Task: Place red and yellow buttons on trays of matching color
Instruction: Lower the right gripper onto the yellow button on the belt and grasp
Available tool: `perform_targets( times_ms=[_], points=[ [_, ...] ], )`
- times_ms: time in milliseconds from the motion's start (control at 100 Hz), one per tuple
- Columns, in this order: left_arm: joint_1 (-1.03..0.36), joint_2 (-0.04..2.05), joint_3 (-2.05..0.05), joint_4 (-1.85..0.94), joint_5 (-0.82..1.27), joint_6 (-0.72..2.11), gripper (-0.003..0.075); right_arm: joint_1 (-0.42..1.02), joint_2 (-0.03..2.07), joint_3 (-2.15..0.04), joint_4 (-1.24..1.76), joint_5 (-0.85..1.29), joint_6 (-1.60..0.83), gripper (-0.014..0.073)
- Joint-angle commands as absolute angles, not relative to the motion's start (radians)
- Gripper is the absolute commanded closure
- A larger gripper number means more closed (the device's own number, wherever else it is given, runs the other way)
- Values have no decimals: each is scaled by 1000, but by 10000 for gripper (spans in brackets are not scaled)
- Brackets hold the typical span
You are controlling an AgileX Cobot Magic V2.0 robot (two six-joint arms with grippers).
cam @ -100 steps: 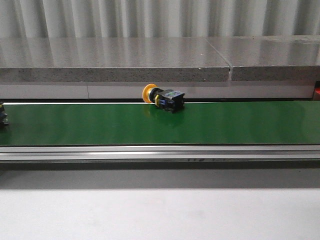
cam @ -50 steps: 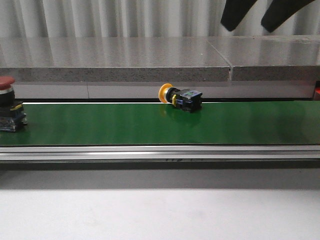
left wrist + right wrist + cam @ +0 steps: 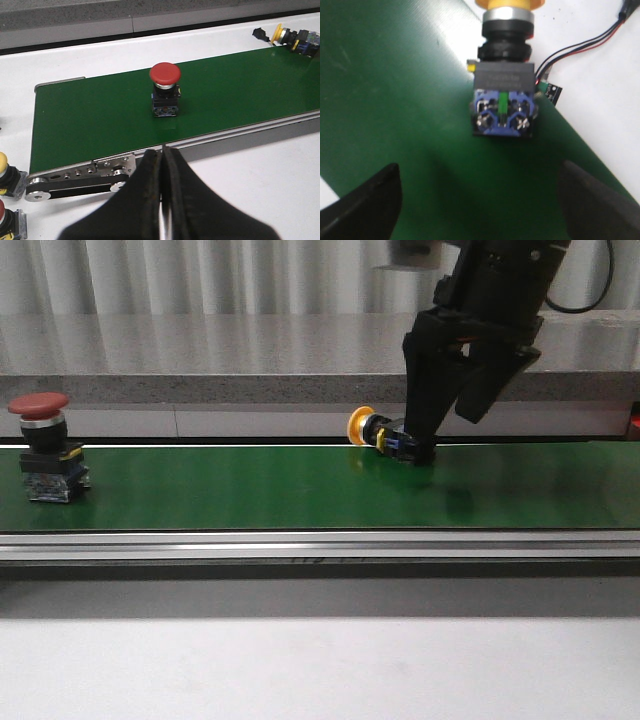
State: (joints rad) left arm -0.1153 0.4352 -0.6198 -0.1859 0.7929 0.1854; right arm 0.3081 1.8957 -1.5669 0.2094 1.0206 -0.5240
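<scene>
My right gripper isn't ready to close on the button yet. It needs to move toward the yellow button's blue base (image 3: 503,114) first, because the button's base is ahead of my fingers over green belt (image 3: 470,167).
A yellow button (image 3: 372,429) lies on its side at the far edge of the green belt (image 3: 250,490), its cap pointing left. My right gripper (image 3: 445,436) hangs open just right of it, one finger down by its blue base. In the right wrist view the yellow button (image 3: 504,85) lies just ahead of the wide-open right gripper (image 3: 479,168), not between the fingers. A red button (image 3: 45,445) stands upright on the belt's left part. The left wrist view shows the red button (image 3: 165,90) beyond my shut, empty left gripper (image 3: 162,152). The yellow tray is out of view, and just a corner of the red tray shows at the right edge.
A grey stone ledge (image 3: 230,360) runs behind the belt and an aluminium rail (image 3: 320,545) in front. Red and black wires (image 3: 580,45) lie beside the belt. Another yellow button (image 3: 4,172) and another red one (image 3: 5,220) sit off the belt's end.
The belt carried the yellow button rightward and brought the red button in from the left. My right gripper came down from above to the yellow button.
</scene>
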Motion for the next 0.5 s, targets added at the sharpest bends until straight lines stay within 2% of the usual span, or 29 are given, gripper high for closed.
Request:
perform_targets(
  times_ms=[0, 200, 270, 490],
  points=[
    [-125, 442, -642, -200, 725, 188, 741, 305, 1864, -1605, 231, 952, -541, -30],
    [-125, 442, -642, -200, 725, 188, 741, 305, 1907, -1605, 231, 885, -550, -29],
    [-125, 442, -642, -200, 725, 188, 741, 304, 1911, -1605, 231, 868, -559, 10],
    [-125, 442, -642, -200, 725, 188, 741, 281, 1910, -1605, 228, 875, -560, 387]
  ],
)
